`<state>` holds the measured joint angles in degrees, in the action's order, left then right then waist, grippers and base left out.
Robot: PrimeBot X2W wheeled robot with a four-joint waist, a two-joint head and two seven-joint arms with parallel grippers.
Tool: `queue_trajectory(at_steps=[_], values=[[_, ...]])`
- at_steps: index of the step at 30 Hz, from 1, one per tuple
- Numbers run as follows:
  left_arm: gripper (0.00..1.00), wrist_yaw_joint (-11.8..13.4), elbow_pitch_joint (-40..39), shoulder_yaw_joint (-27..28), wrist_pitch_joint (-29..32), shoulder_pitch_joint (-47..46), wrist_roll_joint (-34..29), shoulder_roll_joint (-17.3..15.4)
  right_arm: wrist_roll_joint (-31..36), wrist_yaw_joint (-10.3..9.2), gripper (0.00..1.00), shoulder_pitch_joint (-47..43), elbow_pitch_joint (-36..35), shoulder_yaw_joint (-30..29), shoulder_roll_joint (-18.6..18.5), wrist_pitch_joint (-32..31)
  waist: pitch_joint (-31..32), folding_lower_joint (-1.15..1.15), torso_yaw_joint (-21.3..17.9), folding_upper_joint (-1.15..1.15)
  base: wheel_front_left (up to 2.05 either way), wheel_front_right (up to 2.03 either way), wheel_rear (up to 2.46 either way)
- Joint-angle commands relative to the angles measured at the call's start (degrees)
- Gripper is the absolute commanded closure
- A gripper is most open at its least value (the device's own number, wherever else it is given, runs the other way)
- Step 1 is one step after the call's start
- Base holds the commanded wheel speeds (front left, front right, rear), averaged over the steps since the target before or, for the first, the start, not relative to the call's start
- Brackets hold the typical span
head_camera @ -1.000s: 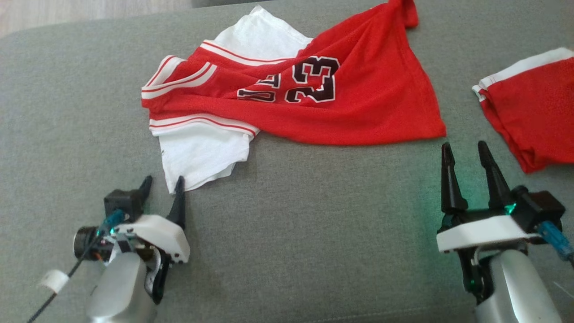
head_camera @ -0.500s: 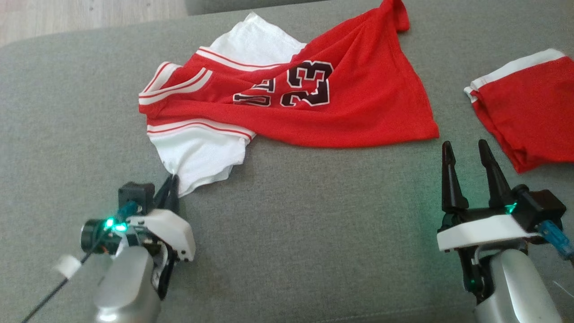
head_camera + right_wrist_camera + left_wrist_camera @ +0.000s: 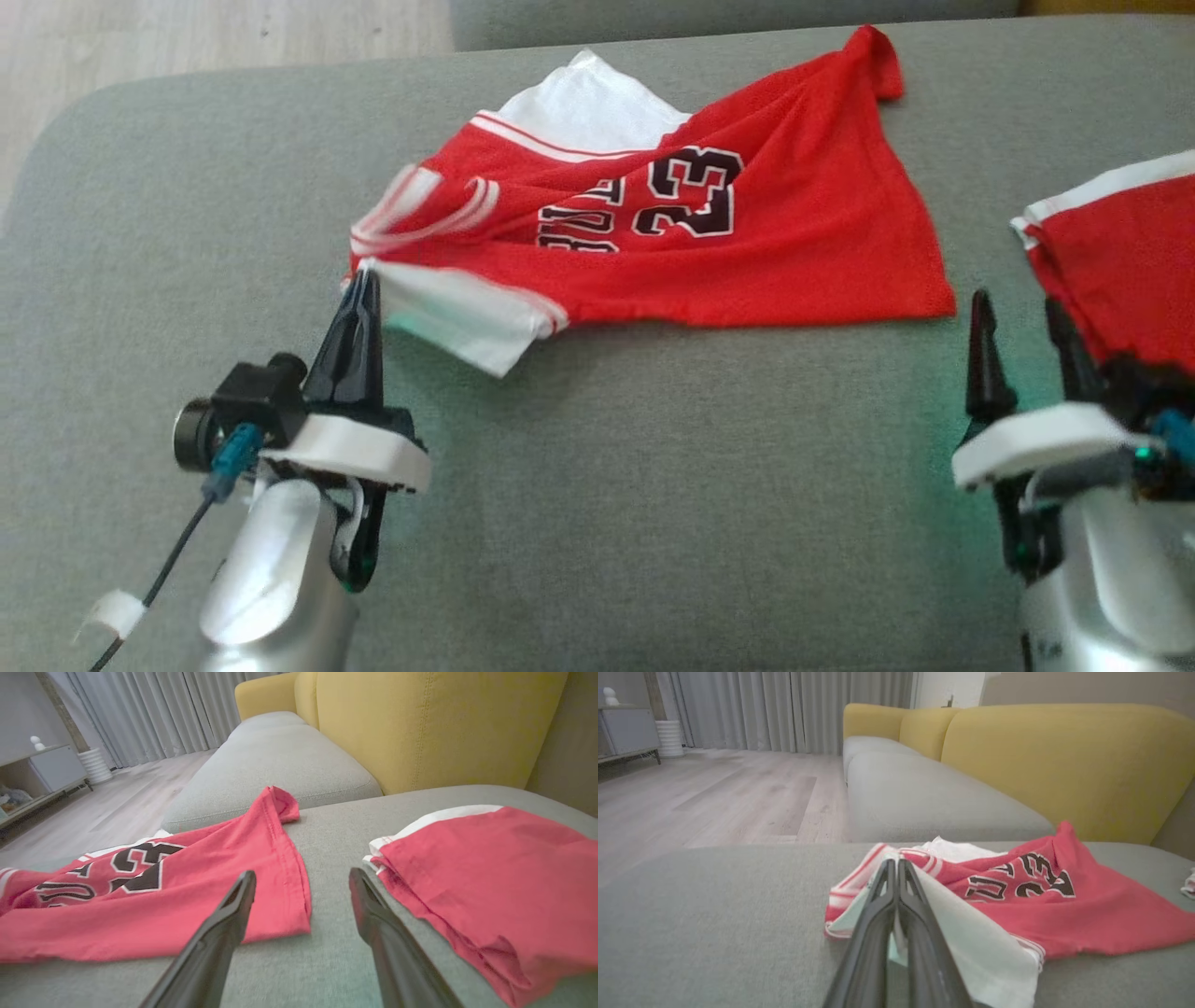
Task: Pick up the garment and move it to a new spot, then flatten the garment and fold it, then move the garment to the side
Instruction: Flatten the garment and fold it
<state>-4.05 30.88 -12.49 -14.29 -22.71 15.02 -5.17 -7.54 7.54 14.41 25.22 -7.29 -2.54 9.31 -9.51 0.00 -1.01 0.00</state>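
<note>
I will next pinch the jersey with my right gripper by its red hem corner (image 3: 944, 306), where the hem's loose edge sticks out. The jersey's red body (image 3: 823, 230) lies loosely across the cushion.
The garment (image 3: 747, 233) is a red jersey with the number 23 and white sleeves, lying crumpled on a grey sofa cushion (image 3: 597, 523). My left gripper (image 3: 362, 285) is shut on the edge of its near white sleeve (image 3: 467, 322), which is raised off the cushion and pulled taut. In the left wrist view the closed fingers (image 3: 882, 914) pinch the white cloth of the garment (image 3: 1064, 905). My right gripper (image 3: 1018, 313) stands open just off the jersey's near right corner, holding nothing. Its wrist view shows the right gripper (image 3: 302, 875) between the jersey hem (image 3: 289, 858) and another red piece.
Folded red shorts with white trim (image 3: 1130, 271) lie at the right, close to my right gripper; they are the red piece (image 3: 490, 877) in the right wrist view. A yellow backrest (image 3: 1064, 765) rises behind the cushion. Wooden floor (image 3: 187, 37) lies beyond the cushion's left edge.
My left gripper closed on the white sleeve, then lifted and carried it forward. The head camera has shifted, so the whole scene sits lower and further right.
</note>
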Motion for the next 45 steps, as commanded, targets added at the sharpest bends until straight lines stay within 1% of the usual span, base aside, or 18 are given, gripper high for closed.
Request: queue_trajectory(at_steps=[1,4,5,6,7,9,15,17,22,23,24,26,30,34,37,39,43,45], values=[[1.0,0.1,-3.5,2.5,-0.7,-0.1,-0.4,-0.8,0.5,-0.05,0.0,3.7,0.0,0.3,-0.3,-1.0,-0.4,0.0,0.9,0.0,0.0,0.0,0.0],[1.0,-0.4,-7.1,2.0,-0.7,0.8,-0.7,-0.5,1.3,-0.05,0.0,7.0,5.1,-2.0,-0.3,-3.5,-1.2,0.0,2.0,0.0,0.0,0.0,0.0],[1.0,-0.4,-7.1,2.0,-0.7,0.8,-0.7,-0.5,1.3,-0.05,0.0,7.0,5.1,-2.0,-0.3,-3.5,-1.2,0.0,2.0,0.0,0.0,0.0,0.0],[1.0,-0.7,-8.9,1.5,-0.7,1.1,-1.0,-0.3,2.8,-0.05,0.0,9.0,8.5,-3.1,-0.3,-5.1,-1.8,0.0,2.7,0.0,0.0,0.0,0.0],[1.0,-0.7,-8.9,1.5,-0.7,1.1,-1.0,-0.3,2.8,-0.05,0.0,9.0,8.5,-3.1,-0.3,-5.1,-1.8,0.0,2.7,0.0,0.0,0.0,0.0],[1.0,-0.9,-10.2,1.2,-0.7,1.4,-1.3,-0.2,4.0,-0.05,0.0,10.8,11.8,-4.7,-0.3,-6.3,-2.3,0.0,3.2,0.0,0.0,0.0,0.0],[1.0,-0.8,-11.8,0.5,-0.7,1.7,-2.3,-0.3,11.2,-0.05,0.0,14.4,19.0,-9.0,-0.3,-6.3,-3.8,0.0,4.2,0.0,0.0,0.0,0.0],[1.0,-0.8,-12.1,0.4,-0.7,1.5,-2.3,-0.2,13.3,-0.05,0.0,15.1,21.1,-9.3,-0.3,-6.5,-4.2,0.0,4.5,0.0,0.0,0.0,0.0],[1.0,-0.8,-12.2,0.4,-0.7,1.3,-2.3,-0.3,14.9,-0.05,0.0,15.9,26.3,-7.4,-0.3,-6.4,-4.1,0.0,4.5,0.0,0.0,0.0,0.0],[1.0,-0.8,-12.2,0.5,-0.7,1.4,-2.3,-0.3,15.3,-0.05,0.44,15.9,26.9,-6.9,-0.3,-6.3,-4.0,0.0,4.4,0.0,0.0,0.0,0.0],[1.0,-0.8,-11.9,0.5,-0.7,1.6,-2.3,-0.3,15.4,-0.05,1.0,16.1,28.2,-6.1,-0.3,-5.7,-3.4,0.0,4.1,0.0,0.0,0.0,0.0],[1.0,-0.6,-11.7,0.7,-0.7,1.8,-2.2,-0.3,15.1,-0.05,1.0,16.3,28.9,-5.2,-0.3,-4.7,-2.7,0.0,3.7,0.0,0.0,0.0,0.0],[1.0,-0.7,-11.8,1.9,-0.7,2.1,-0.5,0.0,12.6,-0.05,1.0,17.2,29.1,-3.1,-0.3,-1.5,-0.9,0.0,2.6,0.0,0.0,0.0,0.0],[1.0,-0.8,-12.7,2.9,-0.7,1.7,0.7,-0.1,10.6,-0.05,1.0,18.1,27.1,-0.9,-0.3,1.4,1.5,0.0,1.4,0.0,0.0,0.0,0.0],[1.0,-1.0,-13.6,3.9,-0.5,0.4,2.4,-0.2,9.5,-0.05,1.0,18.9,23.9,0.6,-0.3,2.6,3.4,0.0,0.7,0.0,0.0,0.0,0.0],[1.0,-1.2,-14.6,5.4,0.5,-1.1,5.6,0.3,8.1,-0.05,1.0,19.6,20.9,1.7,-0.3,3.0,4.8,0.0,0.3,0.0,0.0,0.0,0.0],[1.0,-1.6,-17.7,6.9,3.2,-5.1,9.9,0.6,5.6,-0.05,1.0,20.9,13.4,4.0,-0.5,2.9,8.0,0.0,-0.4,0.0,0.0,0.0,0.0],[1.0,-1.7,-20.0,7.5,4.2,-7.3,11.3,0.6,4.4,-0.05,1.0,21.5,8.9,6.3,-1.3,2.4,9.4,0.0,-0.7,0.0,0.0,0.0,0.0]])
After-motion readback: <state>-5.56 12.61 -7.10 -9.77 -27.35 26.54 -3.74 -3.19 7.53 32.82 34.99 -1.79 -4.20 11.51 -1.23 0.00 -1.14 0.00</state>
